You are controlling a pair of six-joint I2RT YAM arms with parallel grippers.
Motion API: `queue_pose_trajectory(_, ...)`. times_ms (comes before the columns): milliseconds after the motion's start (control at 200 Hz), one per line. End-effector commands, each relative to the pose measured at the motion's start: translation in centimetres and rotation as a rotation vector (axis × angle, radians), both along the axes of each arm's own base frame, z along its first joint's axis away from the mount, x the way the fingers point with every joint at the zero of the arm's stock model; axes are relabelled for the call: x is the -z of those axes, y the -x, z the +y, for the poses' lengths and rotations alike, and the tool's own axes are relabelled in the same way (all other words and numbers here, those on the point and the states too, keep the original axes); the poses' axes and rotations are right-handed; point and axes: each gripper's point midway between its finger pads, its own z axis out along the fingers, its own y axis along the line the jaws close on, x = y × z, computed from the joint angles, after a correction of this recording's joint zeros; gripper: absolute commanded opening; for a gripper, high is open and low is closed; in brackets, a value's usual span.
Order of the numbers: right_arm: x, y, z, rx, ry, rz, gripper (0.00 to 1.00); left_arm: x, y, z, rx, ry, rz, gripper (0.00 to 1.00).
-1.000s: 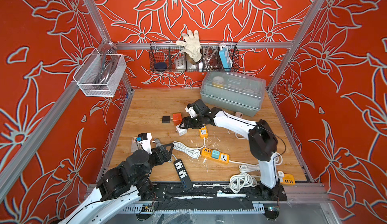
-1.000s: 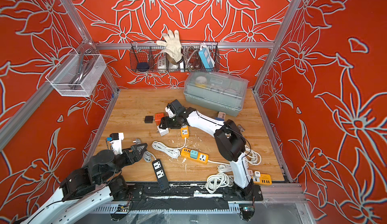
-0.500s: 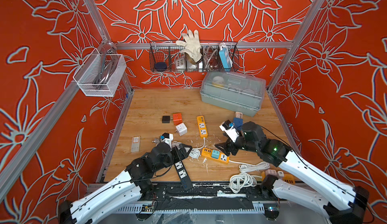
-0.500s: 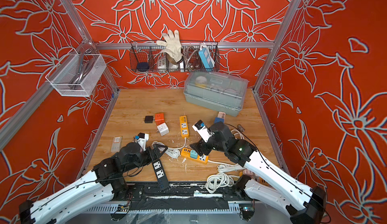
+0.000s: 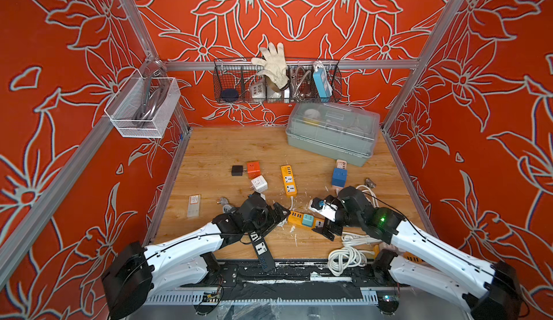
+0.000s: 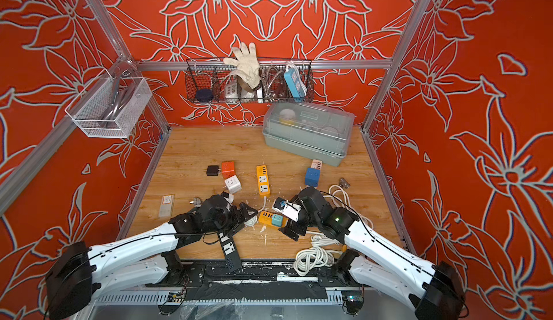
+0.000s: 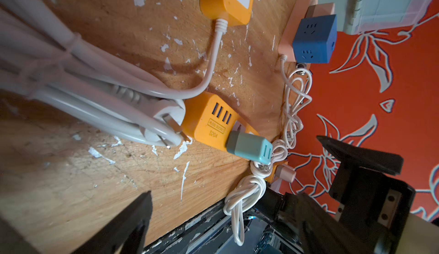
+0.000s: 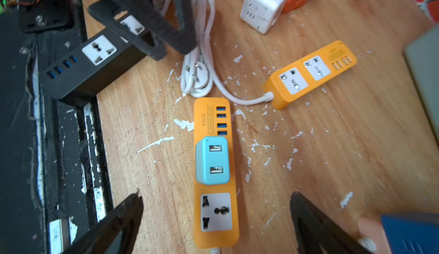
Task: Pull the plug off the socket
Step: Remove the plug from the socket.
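The teal plug [image 5: 307, 220] has to come off the socket, so my right gripper will next grab the plug's opposite long sides.
A teal plug [image 5: 307, 220] [image 6: 276, 219] sits pushed into an orange socket strip [image 5: 294, 216] [image 6: 264, 216] lying near the front of the wooden floor. In the right wrist view the plug [image 8: 212, 160] stands next to the strip's USB ports, and my right gripper [image 8: 216, 194] [image 5: 317, 219] is open. Its fingers straddle the strip [image 8: 215, 238] above the free socket, just short of the plug. My left gripper [image 5: 281, 219] [image 7: 234, 166] is open too, at the strip's USB end. The plug [image 7: 249, 147] lies ahead between its fingers, which touch nothing.
A white cable bundle [image 7: 95, 93] with a bare plug lies against the strip's end. A black strip [image 5: 261, 248] is at the front edge, a second orange strip [image 5: 288, 180] behind. White cube [image 5: 259, 183], blue cube [image 5: 339, 177], grey lidded box [image 5: 332, 136] and cable coil [image 5: 344, 257] stand around.
My right arm swung from the cubes at mid-floor to the front, over the orange strip, and its jaws spread wider. My left arm moved right from the front left corner towards the strip.
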Motion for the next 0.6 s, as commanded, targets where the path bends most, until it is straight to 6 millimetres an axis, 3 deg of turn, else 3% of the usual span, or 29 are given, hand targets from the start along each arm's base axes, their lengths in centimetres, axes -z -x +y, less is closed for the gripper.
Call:
queue_pose_trajectory(0, -0.1, 0.4, 1.8, -0.162, -0.032, -0.05, 0.98, -1.3, -0.6, -1.9, 0.01, 0.052, 0.015, 0.91)
queue_pose_trajectory(190, 2.2, -0.3, 2.6, -0.208, 0.031, 0.009, 0.89, 1.3, -0.3, -3.1, 0.006, 0.002, 0.143, 0.77)
queue_pose_trajectory(320, 2.8, -1.1, 2.4, -0.185, 0.062, 0.033, 0.76, 2.9, -0.4, -3.1, -0.025, -0.028, 0.201, 0.65)
queue_pose_trajectory(450, 3.2, -1.7, 2.3, -0.156, 0.084, 0.055, 0.64, 3.8, -0.9, -3.3, -0.067, -0.037, 0.229, 0.59)
queue_pose_trajectory(590, 3.2, -1.6, 2.5, -0.16, 0.086, 0.073, 0.58, 4.6, -1.3, -4.2, -0.068, -0.025, 0.257, 0.58)
